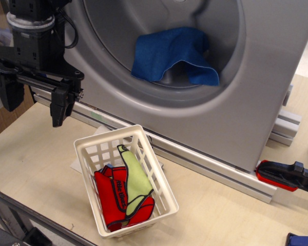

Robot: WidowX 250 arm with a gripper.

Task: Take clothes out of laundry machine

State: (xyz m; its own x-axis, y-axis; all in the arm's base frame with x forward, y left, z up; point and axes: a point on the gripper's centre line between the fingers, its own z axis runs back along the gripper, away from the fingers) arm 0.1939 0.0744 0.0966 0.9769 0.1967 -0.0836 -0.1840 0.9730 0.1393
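Observation:
The robot's gripper will next grab the royal-blue cloth by its upper part [172, 42], to get the laundry out of the drum and into the white basket.
The royal-blue cloth [172, 54] lies draped inside the round drum mouth of the grey laundry machine [246, 102], hanging over the lower rim of the opening. My gripper [35, 101] hangs at the far left, in front of the machine's lower left corner and above the table. Its two black fingers [60, 107] point down, spread wide apart, with nothing between them. It is well to the left of the cloth and lower than it.
A white lattice basket [87, 154] stands on the wooden table below the drum, holding a red and light-green garment [126, 192]. An aluminium rail [205, 164] runs along the machine's base. A red and black clamp [285, 177] lies at the right.

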